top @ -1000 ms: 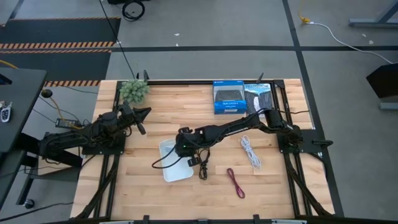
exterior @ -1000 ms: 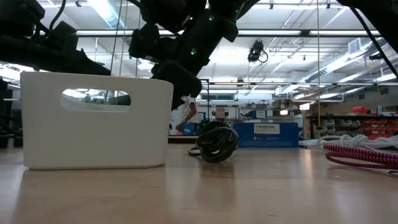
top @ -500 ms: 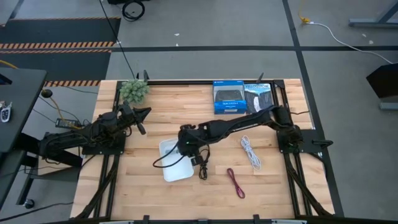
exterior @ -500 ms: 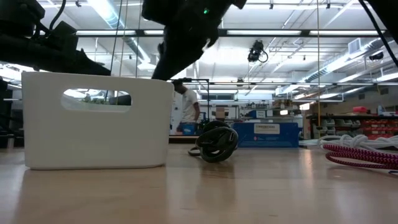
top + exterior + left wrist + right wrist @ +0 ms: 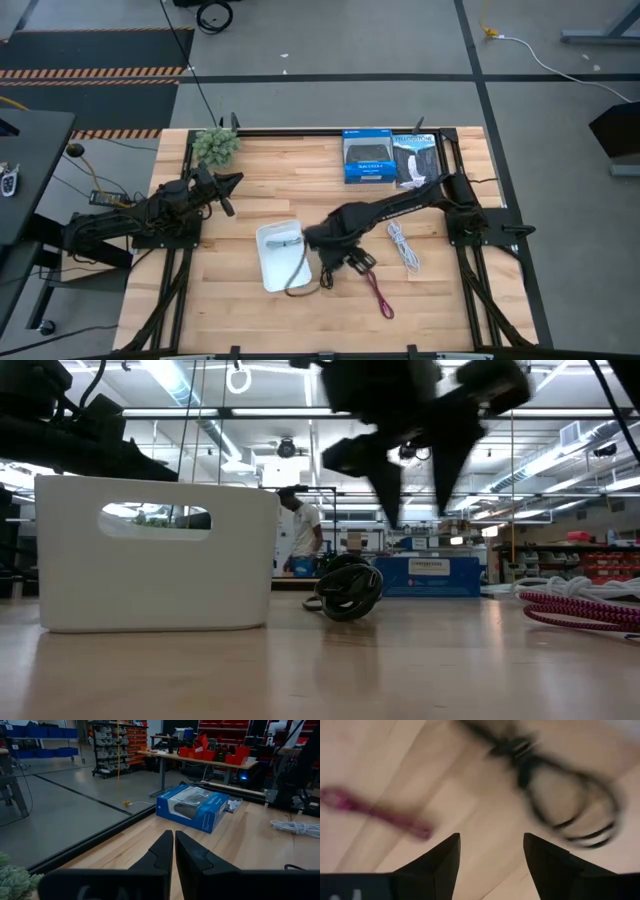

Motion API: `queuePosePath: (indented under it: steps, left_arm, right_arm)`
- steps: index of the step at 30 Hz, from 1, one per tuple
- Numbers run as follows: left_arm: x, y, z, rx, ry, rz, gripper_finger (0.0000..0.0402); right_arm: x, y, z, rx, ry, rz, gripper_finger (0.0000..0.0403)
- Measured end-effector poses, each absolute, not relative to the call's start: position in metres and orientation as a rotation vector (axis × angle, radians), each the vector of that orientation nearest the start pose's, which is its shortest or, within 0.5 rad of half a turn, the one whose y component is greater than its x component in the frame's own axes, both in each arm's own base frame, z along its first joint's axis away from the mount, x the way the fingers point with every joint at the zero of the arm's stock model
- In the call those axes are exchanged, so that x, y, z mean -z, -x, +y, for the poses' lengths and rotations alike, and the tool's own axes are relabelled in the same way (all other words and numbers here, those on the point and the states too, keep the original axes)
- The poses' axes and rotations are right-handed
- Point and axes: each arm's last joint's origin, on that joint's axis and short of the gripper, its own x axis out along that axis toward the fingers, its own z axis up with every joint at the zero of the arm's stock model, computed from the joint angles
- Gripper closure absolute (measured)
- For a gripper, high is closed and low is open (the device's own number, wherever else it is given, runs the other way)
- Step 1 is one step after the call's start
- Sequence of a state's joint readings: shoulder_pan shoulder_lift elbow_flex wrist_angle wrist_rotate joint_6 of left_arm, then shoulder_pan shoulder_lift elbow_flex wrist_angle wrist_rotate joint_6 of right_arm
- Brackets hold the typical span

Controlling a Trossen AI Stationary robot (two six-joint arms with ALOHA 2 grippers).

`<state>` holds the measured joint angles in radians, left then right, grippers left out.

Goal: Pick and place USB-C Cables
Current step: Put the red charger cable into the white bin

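Note:
The dark red cable needs to go in the white tray (image 5: 268,268), so my right gripper should grab it by its bundled cord next.
The black cable (image 5: 326,278) lies coiled on the table just right of the white tray (image 5: 268,268); it also shows in the low view (image 5: 346,589) and the right wrist view (image 5: 565,790). The dark red cable (image 5: 379,294) lies nearer the front edge, and the white cable (image 5: 403,246) lies farther right. My right gripper (image 5: 348,266) is open and empty. It hangs above the table (image 5: 415,510), fingers pointing down, between the black cable and the dark red cable (image 5: 375,812). My left gripper (image 5: 230,185) is shut and waits at the far left (image 5: 173,836).
A blue retail box and a dark one stand at the far edge, right of centre. A small green plant (image 5: 216,145) stands at the far left corner. A long black arm cord (image 5: 296,278) loops over the tray's near right corner. Bare wood lies along the front edge.
My right gripper has gone from over the tray's right side toward the table's right and near edges. It now hangs above the spot between the black and dark red cables. The cables have stayed where they lay.

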<state>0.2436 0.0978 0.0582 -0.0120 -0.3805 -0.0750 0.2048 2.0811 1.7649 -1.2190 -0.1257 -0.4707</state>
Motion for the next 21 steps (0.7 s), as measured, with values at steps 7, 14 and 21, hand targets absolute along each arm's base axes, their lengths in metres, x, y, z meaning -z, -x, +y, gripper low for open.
queuePosePath:
  steps: [7, 14, 21]
  left_arm:
    - [-0.175, -0.093, 0.034, -0.626, 0.069, 0.029, 0.0377]
    - [-0.175, -0.093, 0.034, -0.626, 0.069, 0.029, 0.0377]
    - [-0.175, -0.093, 0.034, -0.626, 0.069, 0.029, 0.0377]
  right_arm:
    - [-0.208, -0.37, 0.105, -0.521, 0.138, 1.705, 0.0189]
    - [-0.188, -0.353, 0.115, -0.397, -0.115, 1.862, 0.0189]
    - [-0.189, -0.34, 0.126, -0.201, -0.196, 1.796, 0.0189]
